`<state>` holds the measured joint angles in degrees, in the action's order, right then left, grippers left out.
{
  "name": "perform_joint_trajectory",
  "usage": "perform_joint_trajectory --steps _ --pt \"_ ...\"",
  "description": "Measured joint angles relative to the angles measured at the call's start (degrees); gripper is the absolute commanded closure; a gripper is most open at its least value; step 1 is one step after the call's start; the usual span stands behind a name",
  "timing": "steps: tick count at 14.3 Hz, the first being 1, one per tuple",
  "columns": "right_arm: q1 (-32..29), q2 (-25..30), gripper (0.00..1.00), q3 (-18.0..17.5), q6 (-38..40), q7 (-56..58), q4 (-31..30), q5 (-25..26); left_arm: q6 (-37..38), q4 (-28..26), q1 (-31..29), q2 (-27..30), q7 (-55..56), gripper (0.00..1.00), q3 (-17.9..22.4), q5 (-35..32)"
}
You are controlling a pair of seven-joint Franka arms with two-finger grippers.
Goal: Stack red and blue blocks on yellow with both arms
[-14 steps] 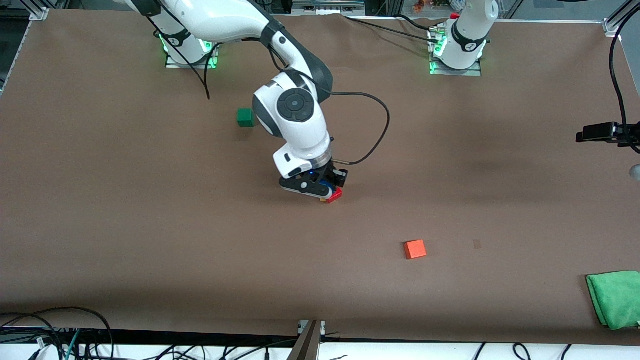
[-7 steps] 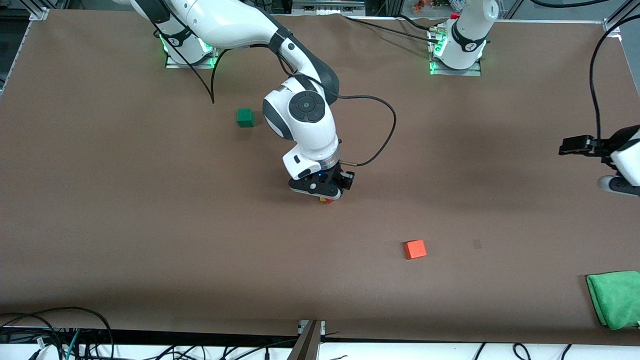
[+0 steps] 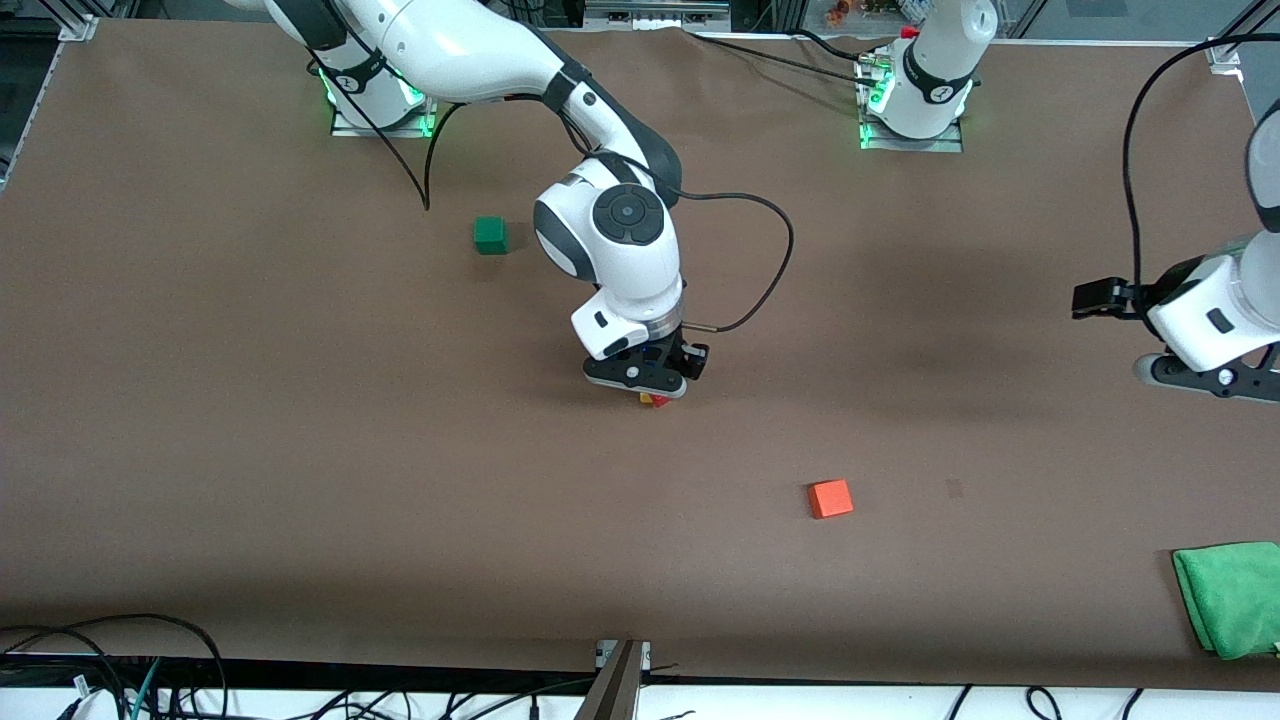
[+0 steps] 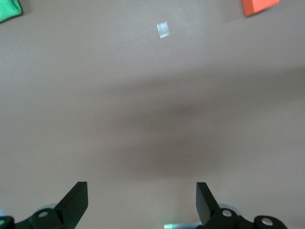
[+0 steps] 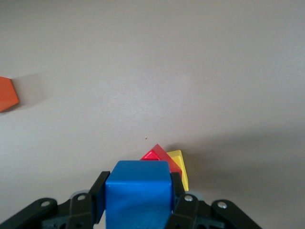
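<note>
My right gripper opens now, since in the right wrist view the blue cube's lower edge (image 5: 143,162) sits over the crimson red cube (image 5: 158,153).
In the right wrist view my right gripper (image 5: 138,180) is shut on the blue cube (image 5: 138,198). It holds the cube just over the crimson red cube (image 5: 155,156), which sits on the yellow cube (image 5: 179,164). I cannot tell whether blue touches red. In the front view my right gripper (image 3: 648,385) is over the middle of the table. Only slivers of the red cube (image 3: 661,401) and the yellow cube (image 3: 648,399) show under it, and the blue cube is hidden. My left gripper (image 4: 141,200) is open and empty, up over the left arm's end of the table (image 3: 1205,380).
An orange-red cube (image 3: 830,498) lies nearer the front camera than the stack. It also shows in the left wrist view (image 4: 259,5) and the right wrist view (image 5: 7,94). A green cube (image 3: 490,235) sits near the right arm's base. A green cloth (image 3: 1228,597) lies at the left arm's end.
My right gripper has shifted a little toward the left arm's end and settled over the red cube, hiding most of it. My left arm has swung into view from the table's edge.
</note>
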<state>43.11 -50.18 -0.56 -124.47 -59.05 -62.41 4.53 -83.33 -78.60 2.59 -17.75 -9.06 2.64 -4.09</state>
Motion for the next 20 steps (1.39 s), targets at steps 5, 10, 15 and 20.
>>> perform_joint_trajectory --steps 5,10,15,20 --pt "0.0 -0.2 0.59 0.1 0.0 0.0 0.0 0.4 -4.0 -6.8 1.1 6.8 3.1 0.0 -0.1 3.0" --pt "0.0 -0.2 0.37 0.2 -0.1 0.0 0.0 0.4 -3.3 -9.8 2.5 14.2 5.6 0.0 -1.2 3.6" --pt "0.0 -0.3 0.01 0.3 -0.1 0.0 0.0 0.5 -2.0 -10.9 6.4 15.7 12.5 0.0 -1.4 3.6" --pt "0.0 -0.2 0.0 0.8 0.3 0.0 0.8 0.5 -1.9 -11.1 3.6 15.6 13.4 0.0 -1.5 3.6"
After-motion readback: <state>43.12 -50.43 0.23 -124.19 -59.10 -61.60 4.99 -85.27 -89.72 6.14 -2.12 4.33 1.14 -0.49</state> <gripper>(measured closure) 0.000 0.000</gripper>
